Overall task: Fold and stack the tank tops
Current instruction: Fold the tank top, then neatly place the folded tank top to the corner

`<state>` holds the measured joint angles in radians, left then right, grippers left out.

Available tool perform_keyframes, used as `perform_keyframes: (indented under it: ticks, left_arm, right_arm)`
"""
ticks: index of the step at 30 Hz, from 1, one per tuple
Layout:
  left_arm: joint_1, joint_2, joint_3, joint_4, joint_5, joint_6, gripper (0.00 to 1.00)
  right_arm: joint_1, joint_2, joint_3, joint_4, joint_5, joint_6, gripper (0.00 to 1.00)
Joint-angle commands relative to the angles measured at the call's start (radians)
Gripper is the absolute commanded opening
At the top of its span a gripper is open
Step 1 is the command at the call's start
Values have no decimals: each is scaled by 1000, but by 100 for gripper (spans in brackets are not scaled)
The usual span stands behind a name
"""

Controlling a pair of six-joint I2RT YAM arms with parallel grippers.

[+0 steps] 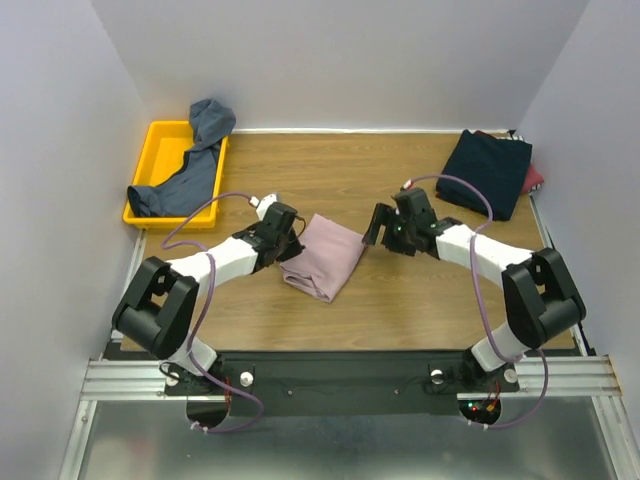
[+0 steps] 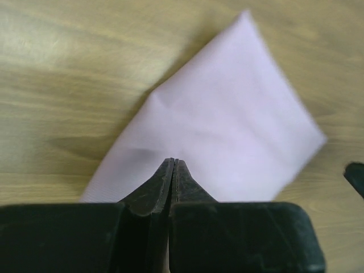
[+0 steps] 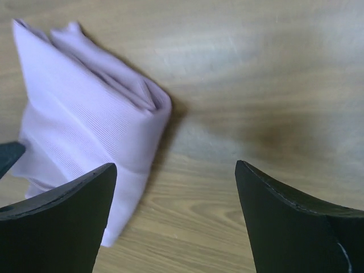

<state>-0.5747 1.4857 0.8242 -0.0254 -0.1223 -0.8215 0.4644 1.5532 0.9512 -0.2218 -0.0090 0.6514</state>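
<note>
I need to grab the pink tank top next with my right gripper by the folded edge beside it, layers together, to stack it on the navy one.
A dusty pink tank top (image 1: 325, 256) lies folded in a small rectangle at the table's middle; it also shows in the left wrist view (image 2: 227, 131) and in the right wrist view (image 3: 85, 114). My left gripper (image 1: 293, 240) is shut and empty, its tips (image 2: 173, 165) over the pink top's left edge. My right gripper (image 1: 385, 232) is open and empty, just right of the pink top, over bare wood (image 3: 176, 170). A slate blue-grey tank top (image 1: 190, 165) hangs crumpled over the yellow tray. A folded dark navy tank top (image 1: 487, 172) lies at the back right on a red one (image 1: 535, 178).
The yellow plastic tray (image 1: 155, 140) stands at the back left corner. White walls enclose the table on three sides. Purple cables loop over both arms.
</note>
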Motion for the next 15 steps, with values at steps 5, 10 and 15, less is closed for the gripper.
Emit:
perform_keyframes:
  ticks: [5, 10, 15]
  left_arm:
    - [-4, 74, -79, 65, 6, 25, 2]
    - [-4, 100, -135, 130, 64, 9, 1]
    - [-13, 116, -181, 182, 102, -14, 0]
  right_arm:
    - [42, -48, -144, 243, -128, 139, 93]
    - [98, 5, -190, 323, -106, 204, 92]
    - [114, 65, -226, 378, -66, 251, 84]
